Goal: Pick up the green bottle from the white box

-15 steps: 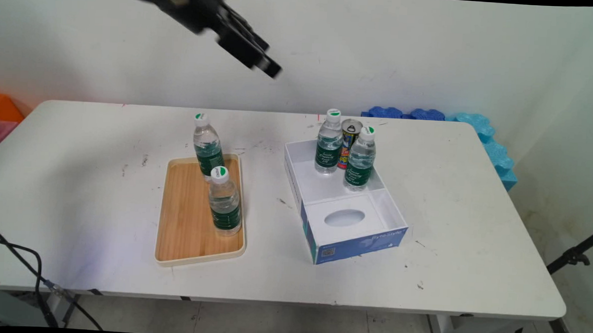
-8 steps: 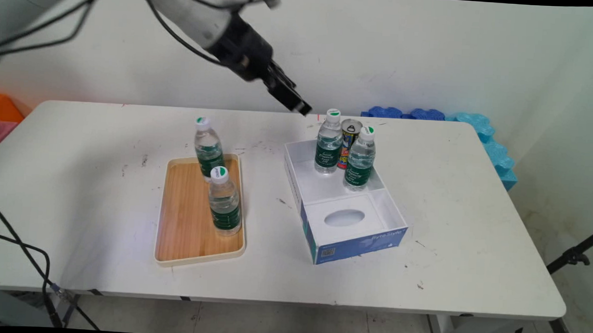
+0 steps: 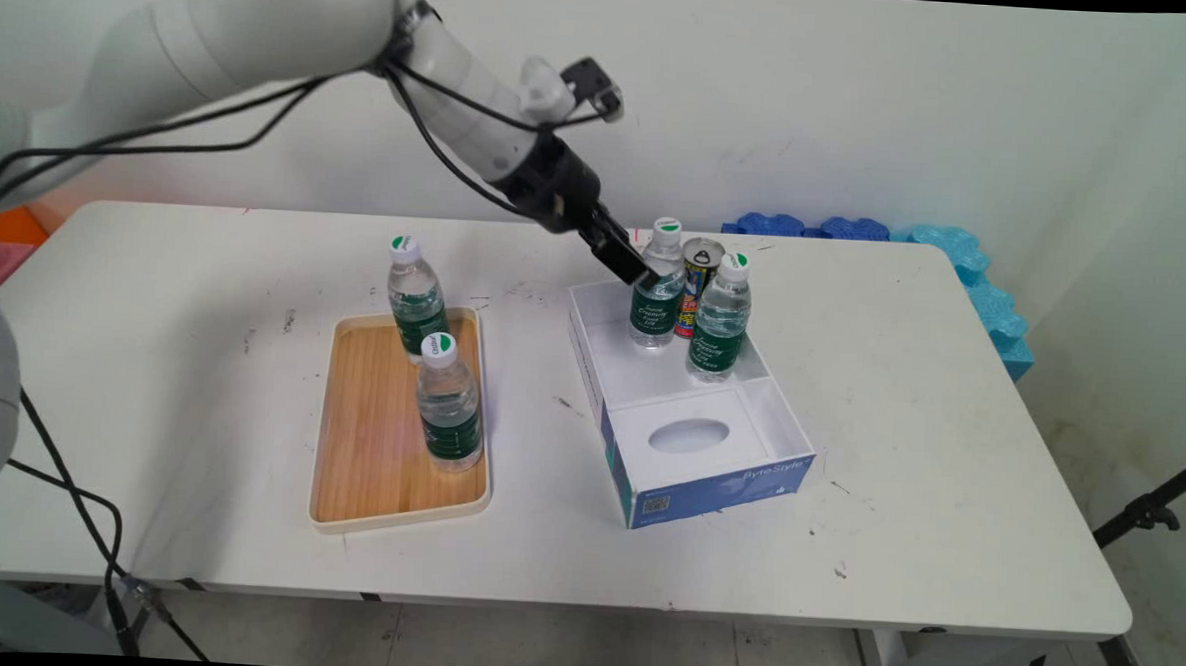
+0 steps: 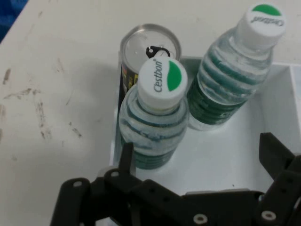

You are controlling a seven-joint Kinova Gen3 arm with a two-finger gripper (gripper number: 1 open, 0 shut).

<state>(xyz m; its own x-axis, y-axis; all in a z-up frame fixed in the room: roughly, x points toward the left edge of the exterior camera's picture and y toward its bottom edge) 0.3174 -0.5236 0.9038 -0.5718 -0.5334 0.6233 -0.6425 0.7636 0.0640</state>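
Note:
My gripper needs to put the clear water bottle with the other bottles on the wooden tray (image 3: 370,431), so it should next grab the bottle by its labeled body (image 3: 658,310).
My gripper (image 3: 639,272) hangs open at the back left corner of the white and blue box (image 3: 707,483), right beside a water bottle (image 3: 657,301) with a green label that stands upright there. In the hand view this bottle (image 4: 154,123) rises just past my left finger (image 4: 126,157); between the fingers show its lower part and the box floor (image 4: 221,160). A second bottle (image 4: 235,70) stands in the box beyond it, also seen as the bottle (image 3: 721,319) on the right. A drinks can (image 4: 149,44) stands behind them, inside the box.
A wooden tray (image 3: 368,443) lies left of the box with two upright water bottles, one (image 3: 416,300) at its back and one (image 3: 449,407) nearer. Blue foam pieces (image 3: 966,274) sit at the table's far right corner. Black cables hang at the left.
The arm has swung down and to the right, from high at the upper left to the bottles at the back of the box. Nothing on the table has moved.

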